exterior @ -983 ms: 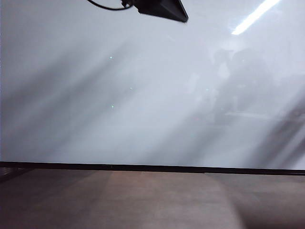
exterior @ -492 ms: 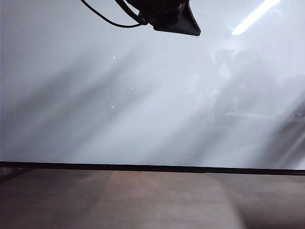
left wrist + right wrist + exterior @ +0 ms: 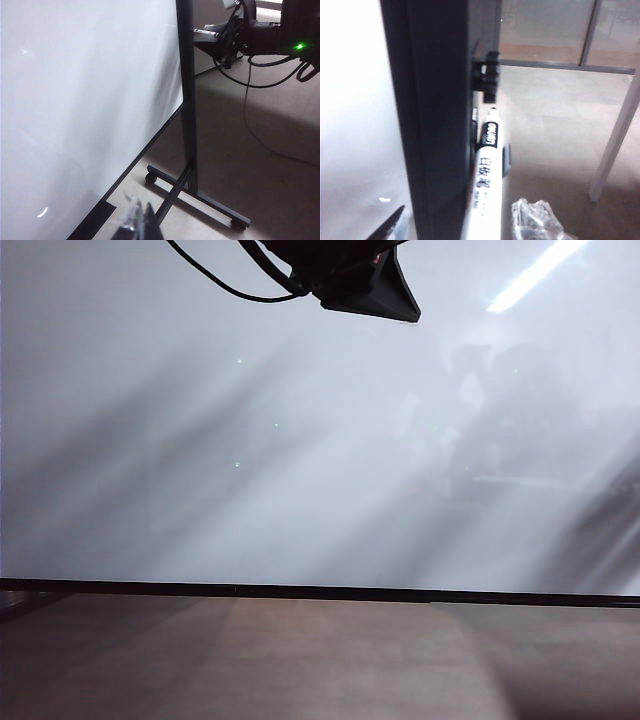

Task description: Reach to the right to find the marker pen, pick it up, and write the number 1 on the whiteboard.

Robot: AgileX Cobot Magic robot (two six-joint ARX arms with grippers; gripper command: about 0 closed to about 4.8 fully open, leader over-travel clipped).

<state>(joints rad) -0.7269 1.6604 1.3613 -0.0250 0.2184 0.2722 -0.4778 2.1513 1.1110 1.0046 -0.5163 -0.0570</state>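
Observation:
The marker pen's tip needs to stay free to write on the whiteboard, so the robot's right gripper should next grab the marker pen by its white body (image 3: 484,215).
The whiteboard (image 3: 300,440) fills the exterior view, glossy and pale grey; no number 1 is in view on it. The marker pen (image 3: 487,160), white with a black band and an uncapped tip, stands in a black clip beside the board's dark frame post (image 3: 440,125). My right gripper (image 3: 462,226) is open around it: a dark fingertip (image 3: 390,227) on one side, a tape-wrapped fingertip (image 3: 535,222) on the other, with a gap on each side of the pen. My left gripper (image 3: 139,219) is shut and empty, near the whiteboard's (image 3: 75,100) lower edge. My left arm's dark end (image 3: 355,280) hangs at the top of the exterior view.
A brown wood-look surface (image 3: 320,660) lies below the board's black bottom edge. The board's stand has a black foot on casters (image 3: 200,195). My right arm (image 3: 272,35) and its cables show beyond the post. A black knob (image 3: 490,77) and a white table leg (image 3: 615,145) are near the pen.
The dark arm end at the top of the exterior view has come down and to the right, showing more of its body and cables. The board looks unchanged.

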